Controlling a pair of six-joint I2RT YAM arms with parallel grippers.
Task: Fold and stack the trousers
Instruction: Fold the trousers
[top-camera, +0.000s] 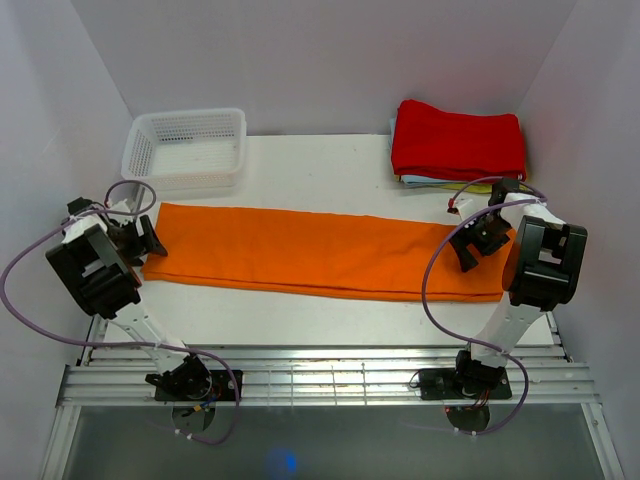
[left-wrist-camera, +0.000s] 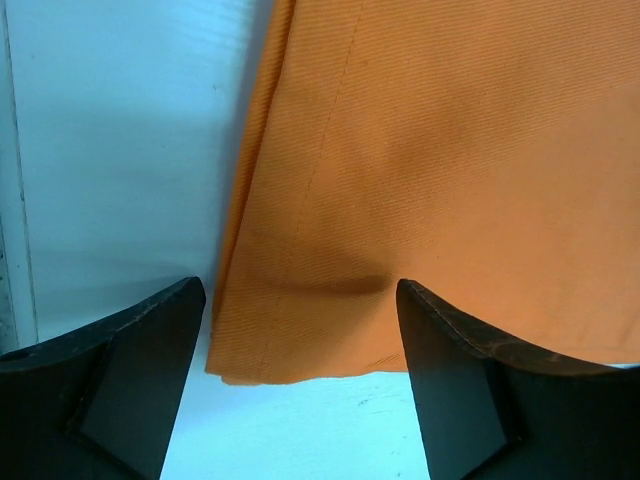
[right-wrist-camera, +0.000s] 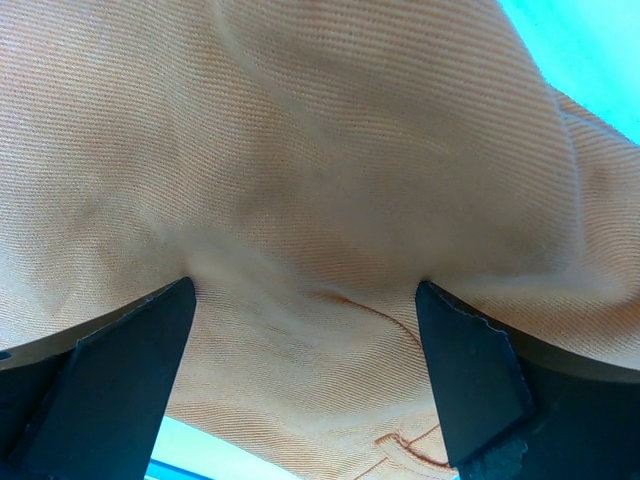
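The left gripper grips the orange trousers (top-camera: 310, 250) at the hem corner (top-camera: 152, 268) next, to bring that end over the rest of the trousers and fold it.
The orange trousers (top-camera: 310, 250) lie flat in a long strip across the white table (top-camera: 320, 165), from left to right. My left gripper (top-camera: 152, 243) is at their left end and stands open. In the left wrist view the hem corner of the trousers (left-wrist-camera: 430, 170) rests on the table below the left gripper (left-wrist-camera: 300, 288), held by neither finger. My right gripper (top-camera: 470, 245) is open over the right end. In the right wrist view the trousers (right-wrist-camera: 330, 150) fill the frame, and both fingertips of the right gripper (right-wrist-camera: 305, 288) touch the wrinkled cloth.
A white mesh basket (top-camera: 190, 115) stands at the back left corner. A red folded cloth (top-camera: 458, 138) lies on a small pile at the back right. White walls close the table in on three sides, and a metal rail runs along the near edge.
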